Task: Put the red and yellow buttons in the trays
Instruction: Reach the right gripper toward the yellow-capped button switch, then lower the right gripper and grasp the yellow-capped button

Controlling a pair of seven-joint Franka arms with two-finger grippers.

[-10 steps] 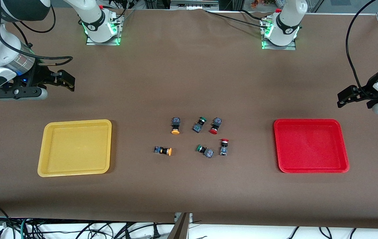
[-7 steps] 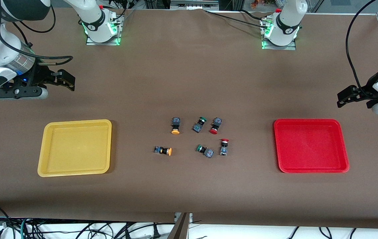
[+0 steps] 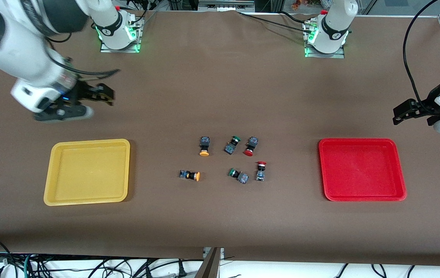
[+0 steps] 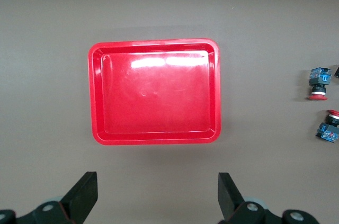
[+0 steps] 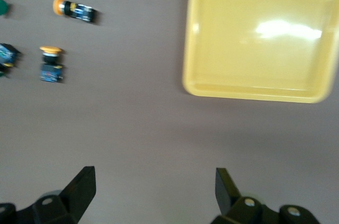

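Note:
My right gripper picks up a yellow-capped button by its blue block end [image 3: 204, 140] next, to fill the yellow tray [image 3: 87, 172].
Two yellow-capped buttons lie mid-table, one [image 3: 204, 146] farther from the front camera, one [image 3: 190, 175] nearer; both show in the right wrist view [image 5: 51, 64] [image 5: 75, 9]. Two red-capped buttons [image 3: 250, 146] [image 3: 260, 170] lie toward the left arm's end; both show in the left wrist view [image 4: 319, 82] [image 4: 329, 126]. The yellow tray [image 3: 87, 172] [image 5: 259, 36] and the red tray [image 3: 362, 169] [image 4: 154, 91] are empty. My right gripper [image 3: 106, 96] [image 5: 154, 192] is open and empty over bare table beside the yellow tray. My left gripper [image 3: 401, 115] [image 4: 158, 200] is open and empty above the table beside the red tray.
Two green-capped buttons [image 3: 232, 144] [image 3: 238, 175] lie among the others. The arm bases [image 3: 118, 34] [image 3: 325, 38] stand at the table's edge farthest from the front camera. Brown cloth covers the table; cables hang below its near edge.
My right arm has swung toward the middle of the table, its gripper moving from the table's end to over the cloth near the yellow tray. The left arm and the buttons have not moved.

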